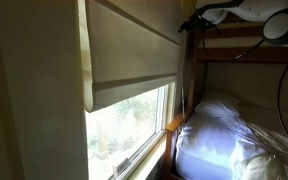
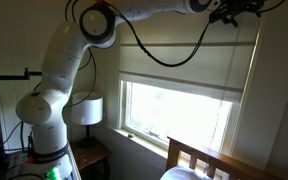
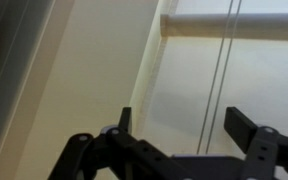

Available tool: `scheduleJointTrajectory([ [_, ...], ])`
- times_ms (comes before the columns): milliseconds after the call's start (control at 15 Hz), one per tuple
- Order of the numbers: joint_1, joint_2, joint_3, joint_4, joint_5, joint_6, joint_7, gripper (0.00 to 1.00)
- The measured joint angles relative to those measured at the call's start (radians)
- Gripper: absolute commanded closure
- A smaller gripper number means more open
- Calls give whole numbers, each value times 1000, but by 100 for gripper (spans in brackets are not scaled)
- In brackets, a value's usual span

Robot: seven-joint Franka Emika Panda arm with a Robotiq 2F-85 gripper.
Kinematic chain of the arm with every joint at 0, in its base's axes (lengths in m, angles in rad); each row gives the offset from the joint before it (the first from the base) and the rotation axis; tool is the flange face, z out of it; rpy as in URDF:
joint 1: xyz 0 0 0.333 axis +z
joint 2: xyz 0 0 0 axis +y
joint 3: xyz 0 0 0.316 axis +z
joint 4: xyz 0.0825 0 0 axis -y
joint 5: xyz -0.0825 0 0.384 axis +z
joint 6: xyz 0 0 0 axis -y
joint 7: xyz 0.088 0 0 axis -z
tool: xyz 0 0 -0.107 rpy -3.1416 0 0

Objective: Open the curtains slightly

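My gripper grabs the thin pull cords together next, high near the shade's top corner, which leaves room to draw them and open the curtains slightly.
The curtains are one wide beige shade (image 1: pixel 134 55) that covers the upper part of the window, with its straight hem above the bare glass; it shows in both exterior views (image 2: pixel 184 65). In the wrist view the shade (image 3: pixel 184 75) has a rib across it (image 3: pixel 234 25), and two thin pull cords (image 3: pixel 222 60) run down in front of it. My gripper (image 3: pixel 182 118) is open and empty, and the cords pass between its fingers, nearer the right one. In the exterior views the gripper (image 2: pixel 234 12) (image 1: pixel 199 18) is up near the shade's top corner.
Bare window glass (image 1: pixel 129 125) (image 2: pixel 174 110) lies below the shade. A wooden bunk bed frame (image 1: pixel 189 70) with white bedding (image 1: pixel 224 135) stands against the window wall. A white lamp (image 2: pixel 84 110) stands on a nightstand beside my base. A black cable (image 2: pixel 154 55) hangs from my arm.
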Motion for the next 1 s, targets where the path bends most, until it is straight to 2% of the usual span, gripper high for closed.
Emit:
scheduleJointTrajectory([
  [267, -8, 23, 9, 68, 0, -82, -4, 62],
  [600, -5, 1, 24, 90, 0, -125, -6, 96],
  [667, -5, -1, 24, 90, 0, -125, -6, 100],
  [1000, -6, -1, 24, 90, 0, -125, -3, 100],
])
